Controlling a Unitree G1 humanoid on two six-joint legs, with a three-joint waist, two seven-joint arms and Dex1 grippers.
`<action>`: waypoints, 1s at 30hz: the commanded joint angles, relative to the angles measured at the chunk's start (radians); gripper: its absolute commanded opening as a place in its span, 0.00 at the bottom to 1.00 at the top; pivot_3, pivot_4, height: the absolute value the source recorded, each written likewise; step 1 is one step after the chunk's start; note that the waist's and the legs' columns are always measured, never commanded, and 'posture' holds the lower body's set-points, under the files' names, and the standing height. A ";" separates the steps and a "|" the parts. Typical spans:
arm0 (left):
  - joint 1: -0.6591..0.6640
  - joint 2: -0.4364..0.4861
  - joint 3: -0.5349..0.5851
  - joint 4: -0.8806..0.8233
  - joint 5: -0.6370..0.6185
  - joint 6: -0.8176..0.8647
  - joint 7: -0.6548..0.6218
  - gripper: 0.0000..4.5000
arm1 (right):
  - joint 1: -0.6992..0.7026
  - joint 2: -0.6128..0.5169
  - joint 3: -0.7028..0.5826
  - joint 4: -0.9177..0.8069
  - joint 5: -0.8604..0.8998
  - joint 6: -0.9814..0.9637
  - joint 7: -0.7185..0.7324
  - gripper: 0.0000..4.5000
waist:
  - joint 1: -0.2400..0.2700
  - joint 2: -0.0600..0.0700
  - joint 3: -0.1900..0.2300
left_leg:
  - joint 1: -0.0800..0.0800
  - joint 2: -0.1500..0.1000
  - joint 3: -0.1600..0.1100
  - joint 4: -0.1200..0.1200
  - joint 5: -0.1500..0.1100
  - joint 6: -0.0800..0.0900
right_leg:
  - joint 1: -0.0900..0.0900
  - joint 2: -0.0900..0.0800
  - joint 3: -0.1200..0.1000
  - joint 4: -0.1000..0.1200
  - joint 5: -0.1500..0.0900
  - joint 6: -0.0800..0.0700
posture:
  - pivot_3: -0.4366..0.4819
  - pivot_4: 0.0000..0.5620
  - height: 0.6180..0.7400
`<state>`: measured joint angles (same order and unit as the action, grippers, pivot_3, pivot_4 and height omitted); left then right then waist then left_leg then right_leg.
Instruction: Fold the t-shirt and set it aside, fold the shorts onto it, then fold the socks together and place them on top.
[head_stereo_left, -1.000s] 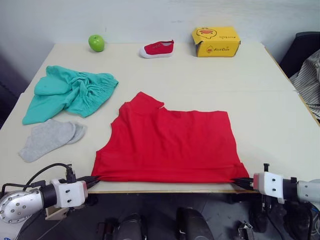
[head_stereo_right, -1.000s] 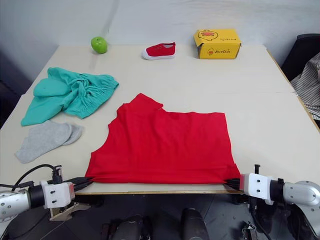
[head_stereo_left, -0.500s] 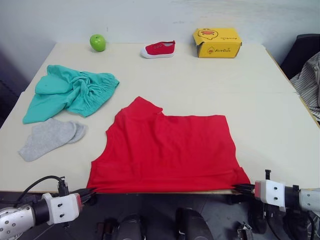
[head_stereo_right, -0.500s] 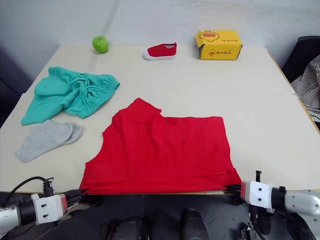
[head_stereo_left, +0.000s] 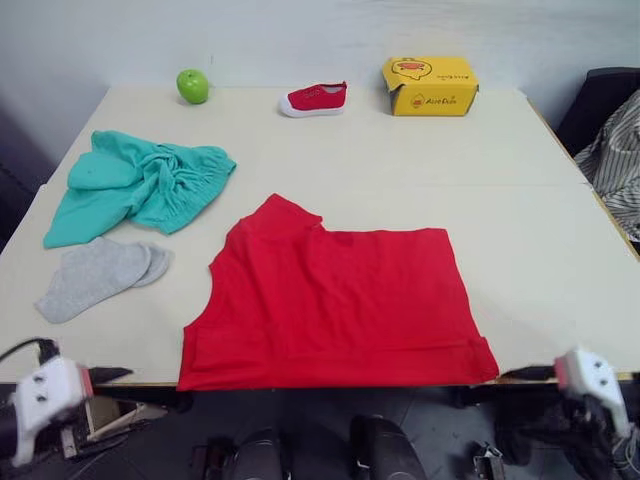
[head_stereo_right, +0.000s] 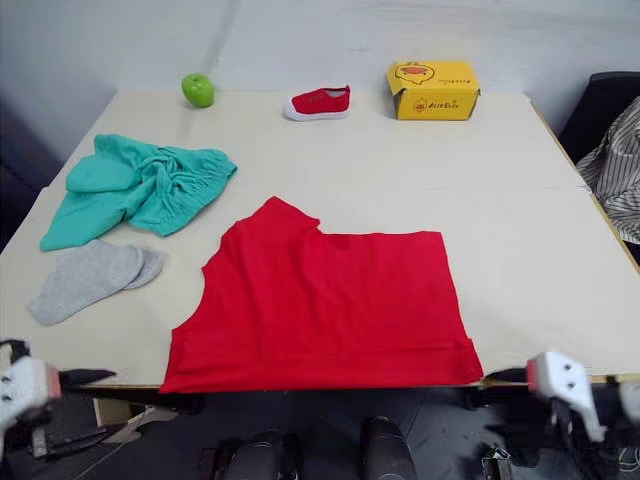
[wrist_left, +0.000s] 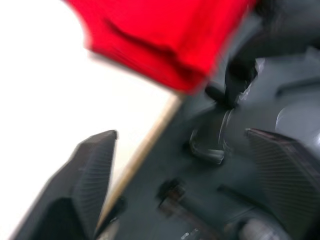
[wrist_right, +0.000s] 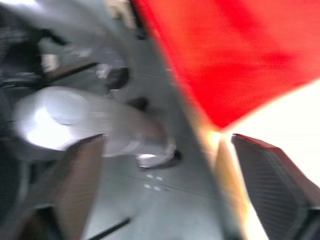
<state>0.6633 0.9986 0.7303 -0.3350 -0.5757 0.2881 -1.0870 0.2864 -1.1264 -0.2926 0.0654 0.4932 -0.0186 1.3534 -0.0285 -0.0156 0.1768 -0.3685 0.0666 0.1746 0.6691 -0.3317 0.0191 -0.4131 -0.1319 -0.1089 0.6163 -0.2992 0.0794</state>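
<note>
I will next grab the t-shirt (head_stereo_left: 335, 300) with my right gripper by the far corner (head_stereo_left: 441, 235) of its hem, to fold its far side over toward the near edge of the table.
The red t-shirt (head_stereo_left: 335, 300) lies flat on the table (head_stereo_left: 520, 180), folded over, its near hem along the front edge. My left gripper (head_stereo_left: 105, 376) hangs just off the front edge, left of the shirt's near left corner (wrist_left: 165, 40). It is open and holds nothing. My right gripper (head_stereo_left: 530, 373) is off the edge beside the near right corner (wrist_right: 235, 55), also open and empty. The teal shorts (head_stereo_left: 140, 185) lie crumpled at the left. Right in front of them rest the grey socks (head_stereo_left: 98, 275), one overlapping the other.
Along the table's far edge stand a green apple (head_stereo_left: 192, 86), a small red shoe (head_stereo_left: 315, 99) and a yellow box (head_stereo_left: 430, 85). A striped cloth (head_stereo_left: 615, 160) hangs past the right edge. Bare tabletop spreads to the right of the t-shirt.
Both grippers have opened and let go of the t-shirt's near corners, then drawn back off the table's front edge. The shirt has settled flat.
</note>
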 joint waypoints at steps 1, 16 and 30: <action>-0.169 0.041 -0.017 0.048 -0.119 0.197 0.068 1.00 | -0.181 -0.003 0.017 0.095 0.020 0.082 0.026 1.00 | 0.000 0.002 0.001 | 0.000 0.000 0.000 0.000 0.000 0.000 | 0.000 0.000 0.000 0.001 0.000 0.000 | 0.48 0.27 1.00; -1.435 -0.216 -0.757 0.722 0.205 0.386 0.271 1.00 | -1.356 0.383 0.348 1.109 -0.389 0.084 -0.145 1.00 | -0.003 0.006 0.004 | -0.022 0.001 0.009 0.006 0.012 -0.015 | -0.020 0.015 0.000 0.012 0.008 0.011 | 0.48 0.27 1.00; -1.602 -0.320 -0.782 1.076 0.383 0.255 0.260 1.00 | -1.453 0.517 0.323 1.264 -0.531 0.062 -0.340 1.00 | -0.042 0.005 0.004 | -0.020 0.002 0.010 0.014 0.014 -0.015 | -0.019 0.015 0.005 0.022 0.009 0.015 | 0.48 0.27 1.00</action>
<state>-0.9085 0.6722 -0.0687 0.7361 -0.2061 0.5622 -0.8136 -1.1429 -0.6142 0.0515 1.3330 -0.0346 0.0519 1.0231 -0.0708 -0.0103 0.1811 -0.3882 0.0684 0.1844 0.6836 -0.3181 0.0041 -0.4327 -0.1172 -0.1040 0.6386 -0.2899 0.0943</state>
